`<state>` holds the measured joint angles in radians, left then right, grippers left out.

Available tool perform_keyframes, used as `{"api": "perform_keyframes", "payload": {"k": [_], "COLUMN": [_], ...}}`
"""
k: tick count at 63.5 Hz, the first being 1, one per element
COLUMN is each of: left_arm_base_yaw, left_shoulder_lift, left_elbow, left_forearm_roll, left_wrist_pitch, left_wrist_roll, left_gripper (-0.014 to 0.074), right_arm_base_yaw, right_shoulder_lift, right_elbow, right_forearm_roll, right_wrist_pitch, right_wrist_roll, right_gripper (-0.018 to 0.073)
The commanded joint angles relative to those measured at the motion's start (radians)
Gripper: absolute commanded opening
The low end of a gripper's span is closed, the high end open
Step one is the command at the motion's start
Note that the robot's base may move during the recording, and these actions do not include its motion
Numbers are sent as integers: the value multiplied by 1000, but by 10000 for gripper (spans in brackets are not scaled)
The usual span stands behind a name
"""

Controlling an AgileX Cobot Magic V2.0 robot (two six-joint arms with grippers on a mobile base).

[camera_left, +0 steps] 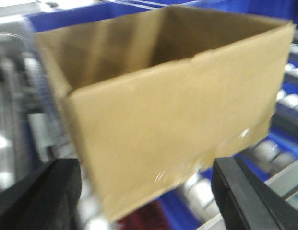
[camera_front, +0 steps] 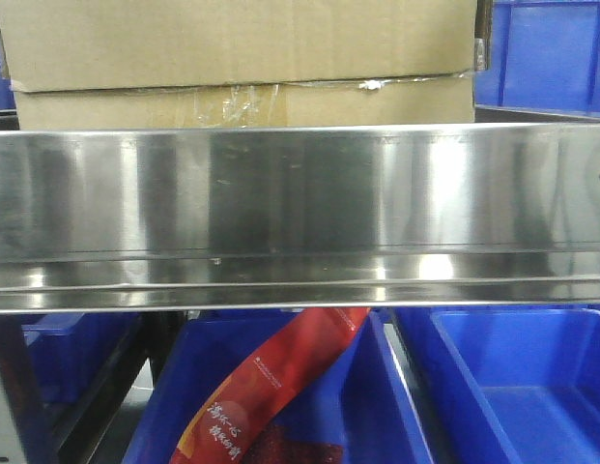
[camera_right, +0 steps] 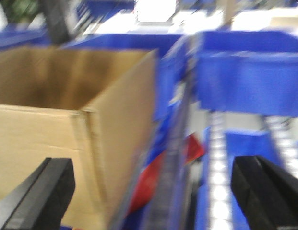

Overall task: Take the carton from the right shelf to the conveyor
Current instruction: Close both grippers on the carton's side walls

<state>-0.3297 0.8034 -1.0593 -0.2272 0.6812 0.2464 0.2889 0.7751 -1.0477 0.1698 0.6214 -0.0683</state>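
I will next grab the carton with my left gripper by the top edge of its short side (camera_left: 53, 67), so I can lift it off the right shelf.
The carton (camera_front: 242, 58), a plain brown cardboard box with wrinkled clear tape on its lower seam, stands on the right shelf behind the shiny steel front rail (camera_front: 300, 208). In the blurred left wrist view the open-topped carton (camera_left: 168, 110) fills the frame. My left gripper (camera_left: 146, 194) is open, its black fingers (camera_left: 48, 196) spread wide below the box's near wall. My right gripper (camera_right: 153, 191) is also open, at the carton's (camera_right: 53, 124) right corner, nothing between its fingers (camera_right: 264, 191). The conveyor is out of view.
Blue plastic bins (camera_front: 531, 387) sit on the level under the rail, one holding a red packet (camera_front: 271, 396). Another blue bin (camera_front: 546, 53) stands right of the carton. Blue bins (camera_right: 249, 72) and roller tracks (camera_right: 218, 167) lie beside the box.
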Motion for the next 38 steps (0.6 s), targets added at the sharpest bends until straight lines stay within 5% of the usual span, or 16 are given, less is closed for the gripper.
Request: {"api": "perform_keyframes", "payload": {"k": [1,13,28,38], "left_arm_base_yaw": [-9,-9,-9,-9], "left_shoulder_lift": [121,399,707,843], "left_elbow": [-128,-470,-887,-1064], "left_forearm_roll": [-53,-30,253,427], "left_wrist_pitch": [12,146,414,540], "left_wrist_roll": [6,-68,-341,-462], "left_gripper": [463,424,401,401], "right_arm_base_yaw": [34,43,43,43], "right_shoulder_lift": [107,358,660,816], "right_elbow": [-103,-450,-904,-1092], "right_forearm_roll": [1,-6,-76,-81], "right_wrist_pitch": [41,236,532,600], "right_wrist_roll": [-12,-12,68,95], "right_gripper": [559,559,559,559]}}
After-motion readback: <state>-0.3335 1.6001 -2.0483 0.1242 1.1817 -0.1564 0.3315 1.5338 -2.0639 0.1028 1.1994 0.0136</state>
